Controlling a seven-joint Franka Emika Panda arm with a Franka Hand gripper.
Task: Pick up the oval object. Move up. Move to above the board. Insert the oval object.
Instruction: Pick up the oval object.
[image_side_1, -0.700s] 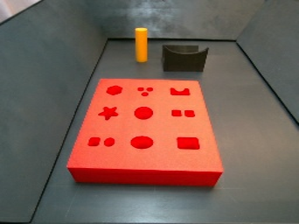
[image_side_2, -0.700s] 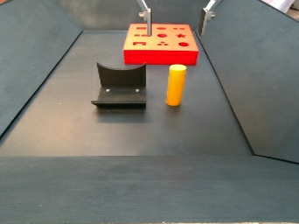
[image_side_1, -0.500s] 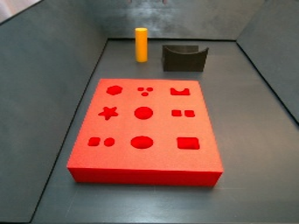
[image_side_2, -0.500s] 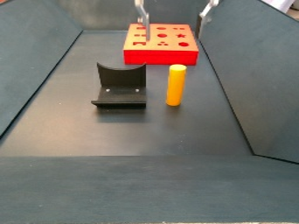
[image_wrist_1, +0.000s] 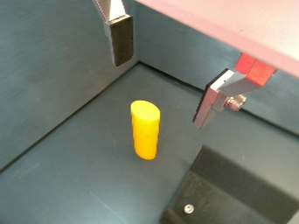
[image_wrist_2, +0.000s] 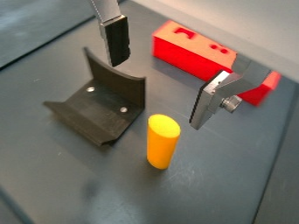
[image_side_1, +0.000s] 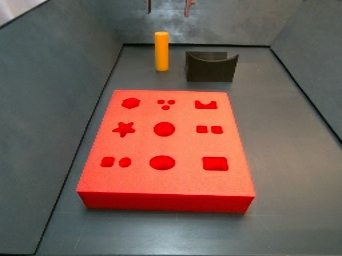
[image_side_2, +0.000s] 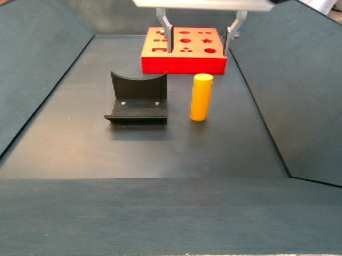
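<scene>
The robot's gripper next needs to grab the oval object by its upper end (image_side_1: 162, 38) (image_wrist_1: 143, 108), so that the oval object's lower end stays free to enter the board's oval hole.
The oval object (image_side_1: 162, 50) is a smooth orange-yellow peg standing upright on the dark floor, beside the fixture (image_side_1: 210, 65); it shows in both side views (image_side_2: 201, 97) and both wrist views (image_wrist_1: 143, 129) (image_wrist_2: 163, 142). The red board (image_side_1: 140, 145) lies flat with its shaped holes, apart from the peg (image_side_2: 185, 66) (image_wrist_2: 193, 54). My gripper (image_wrist_1: 163, 93) hangs high above the peg, open, with nothing between its fingers (image_wrist_2: 159, 92). In the side views its fingers show, at the frame's upper edge (image_side_1: 167, 8) (image_side_2: 199, 33).
The fixture (image_side_2: 136, 97) stands close beside the peg (image_wrist_2: 100, 109) (image_wrist_1: 239, 192). Sloping grey walls (image_side_1: 80, 90) (image_side_2: 287, 90) enclose the floor on both sides and at the back.
The gripper has come lower: its fingers now show more at the top of both side views, and its hand body at the top of side view 2. Peg, fixture and board have not moved.
</scene>
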